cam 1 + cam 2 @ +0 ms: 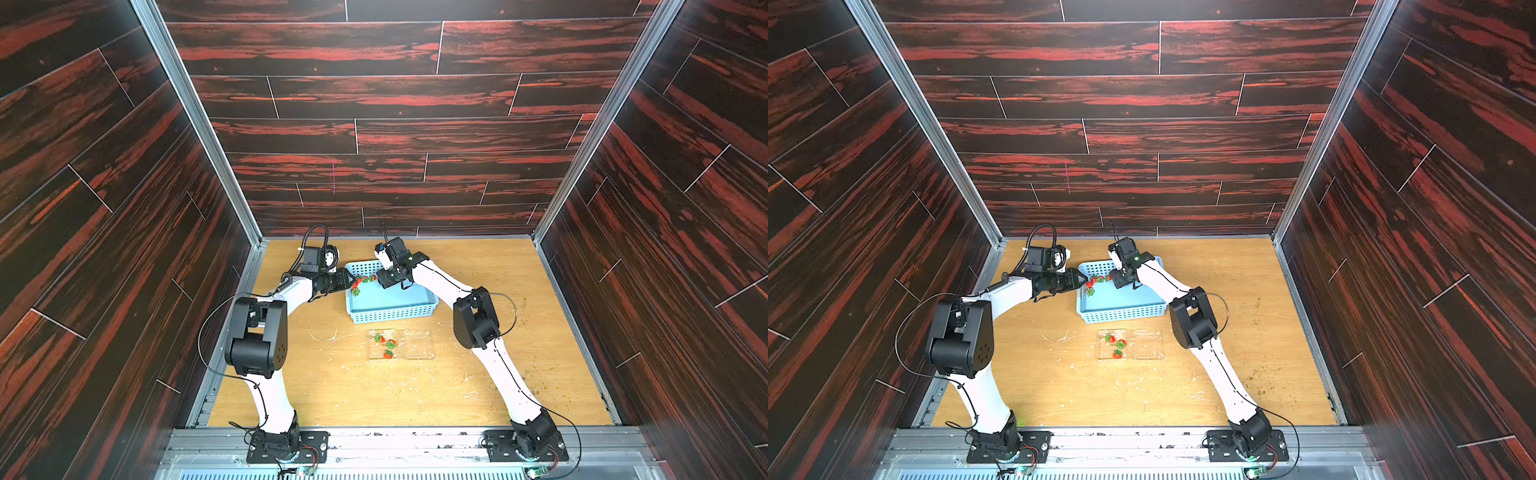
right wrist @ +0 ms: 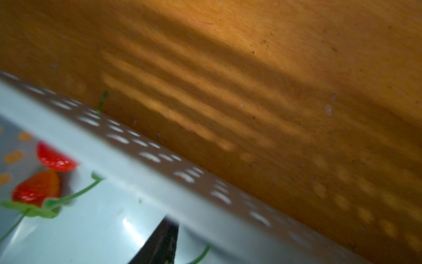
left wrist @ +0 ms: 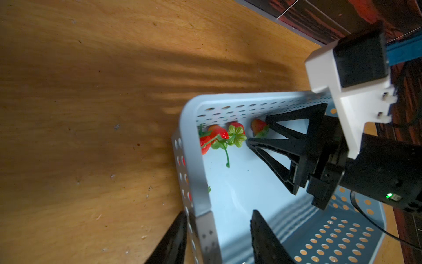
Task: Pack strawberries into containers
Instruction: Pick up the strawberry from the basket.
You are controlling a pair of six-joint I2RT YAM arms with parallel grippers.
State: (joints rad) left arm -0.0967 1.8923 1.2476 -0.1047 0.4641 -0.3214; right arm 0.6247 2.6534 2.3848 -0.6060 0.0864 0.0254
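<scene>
My right gripper should close on the strawberry now, because the strawberry is between both fingers, and they are level with its sides and leaves.
Several strawberries (image 1: 360, 283) (image 1: 1095, 281) (image 3: 217, 134) lie in the far left corner of the light blue basket (image 1: 390, 318) (image 1: 1121, 318). My right gripper (image 1: 379, 279) (image 3: 258, 129) reaches into that corner, open, with one strawberry (image 3: 257, 126) right at its fingertips. Only one of its fingers (image 2: 164, 240) shows in the right wrist view, near two berries (image 2: 36, 187). My left gripper (image 1: 348, 279) (image 3: 218, 213) is open astride the basket's left wall, one finger outside and one inside. The clear container (image 1: 417, 344) (image 1: 1144, 344) lies open in front of the basket, with three strawberries (image 1: 386, 344) in its left half.
The basket (image 3: 194, 182) stands at the back middle of the wooden table (image 1: 332, 395). Both arms bend inward over its far end, the right forearm crossing above the basket. Dark panel walls and metal rails close in the table on three sides. Small crumbs dot the wood.
</scene>
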